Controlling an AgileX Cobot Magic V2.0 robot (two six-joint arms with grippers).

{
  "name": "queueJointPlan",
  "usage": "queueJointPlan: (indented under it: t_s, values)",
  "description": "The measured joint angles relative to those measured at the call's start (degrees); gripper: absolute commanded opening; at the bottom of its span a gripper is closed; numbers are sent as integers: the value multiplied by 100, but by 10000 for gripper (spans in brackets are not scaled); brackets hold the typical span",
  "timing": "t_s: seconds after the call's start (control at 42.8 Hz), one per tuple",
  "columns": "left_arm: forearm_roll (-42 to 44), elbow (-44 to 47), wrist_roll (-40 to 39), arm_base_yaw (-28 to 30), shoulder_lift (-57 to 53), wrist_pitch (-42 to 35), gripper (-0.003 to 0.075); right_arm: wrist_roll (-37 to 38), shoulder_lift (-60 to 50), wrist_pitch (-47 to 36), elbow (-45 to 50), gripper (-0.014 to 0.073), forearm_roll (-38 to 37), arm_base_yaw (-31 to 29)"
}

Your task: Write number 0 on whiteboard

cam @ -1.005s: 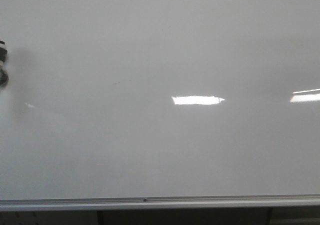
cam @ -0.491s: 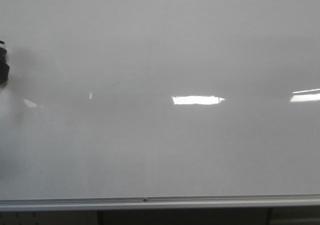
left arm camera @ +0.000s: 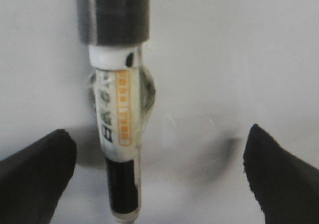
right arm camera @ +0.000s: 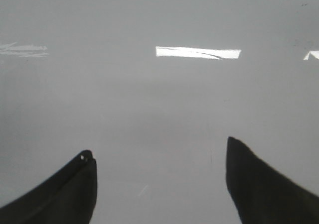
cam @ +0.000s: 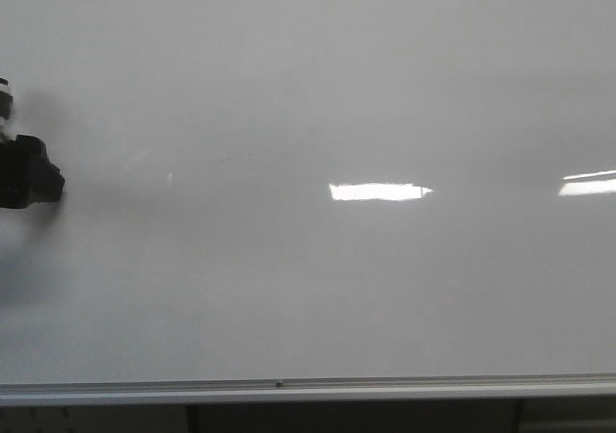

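My fingers are beside the marker's black band (left arm camera: 123, 186), around its white body (left arm camera: 117, 109), so it is time for my left gripper to close on the marker.
The whiteboard (cam: 308, 289) fills the front view, glossy and blank, with its silver frame edge (cam: 308, 391) along the near side. No number 0 shows in any view. My left gripper (cam: 31, 178) shows as a black shape at the far left edge. In the left wrist view it (left arm camera: 158, 134) is open, jaws wide apart, above a marker (left arm camera: 119, 109) lying on the board. The marker has a white body, an orange label and black ends, and lies nearer one finger (left arm camera: 35, 169). My right gripper (right arm camera: 158, 148) is open and empty over bare board; it is out of the front view.
Bright rectangular light reflections (cam: 377, 191) sit on the board at mid right and the far right edge (cam: 587, 185). A small black and white piece (cam: 5, 98) shows at the left edge; I cannot tell what it is. A dark gap lies below the frame.
My left gripper has come further into the front view from the left edge, moving right and a little nearer. The board stays blank.
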Motion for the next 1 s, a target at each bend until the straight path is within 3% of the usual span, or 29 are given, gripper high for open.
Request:
queueJointPlan:
  t_s: [0.14, 0.257, 0.514, 0.701, 0.864, 1.005]
  values:
    - [-15, 0, 4, 0, 102, -145, 655, 0, 0, 0, 0, 559, 0, 0]
    - [-23, 0, 13, 0, 142, -215, 589, 0, 0, 0, 0, 559, 0, 0]
    - [-180, -9, 25, 34, 165, -269, 214, 0, 0, 0, 0, 559, 0, 0]
    - [-242, -9, 25, 64, 180, -249, -13, 0, 0, 0, 0, 559, 0, 0]
    - [-161, -27, 25, -28, 16, 153, -19, 0, 0, 0, 0, 559, 0, 0]
    - [-41, -156, 25, -471, -519, 1414, -18, 0, 62, 147, -61, 559, 62, 0]
